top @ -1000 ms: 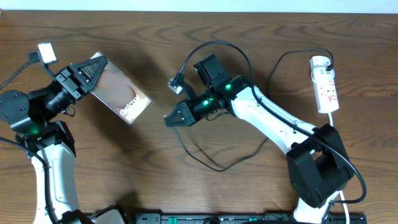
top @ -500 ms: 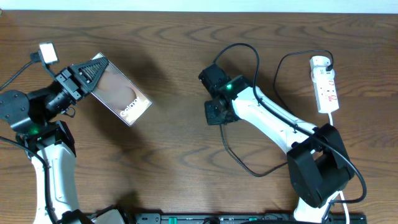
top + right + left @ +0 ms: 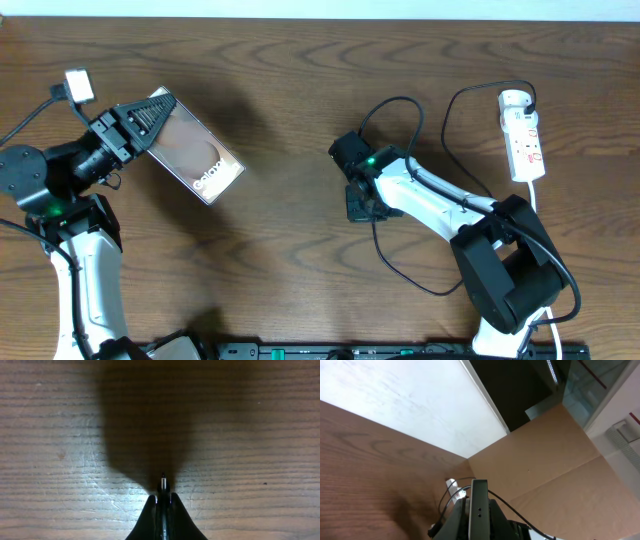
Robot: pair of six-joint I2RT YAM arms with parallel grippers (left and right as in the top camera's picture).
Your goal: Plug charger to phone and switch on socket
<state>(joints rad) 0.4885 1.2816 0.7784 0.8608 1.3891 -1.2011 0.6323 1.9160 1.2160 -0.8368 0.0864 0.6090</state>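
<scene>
The tip of the charger plug is just above bare, flat wood, so the plug would come to rest on the tabletop and my right gripper needs to open its fingers.
My left gripper [image 3: 140,118] is shut on one end of the phone [image 3: 197,160] and holds it tilted above the table's left side, its brown screen with white lettering facing up. In the left wrist view the phone's thin edge [image 3: 479,512] sits between the fingers [image 3: 479,502]. My right gripper [image 3: 360,207] is at mid-table and points down. In the right wrist view it is shut [image 3: 162,502] on the charger's plug, whose tip [image 3: 162,481] sticks out just above the wood. The black charger cable [image 3: 405,272] loops around the right arm. The white socket [image 3: 523,140] lies at the far right.
The wooden table [image 3: 280,270] carries the loose cable loops near the right arm. A small white block [image 3: 74,84] hangs by the left arm at the top left. A black bar [image 3: 350,350] runs along the table's front edge.
My right gripper has moved right and toward the front, away from the phone, and turned from sideways to pointing down, dragging the cable with it. The left arm and phone have not moved.
</scene>
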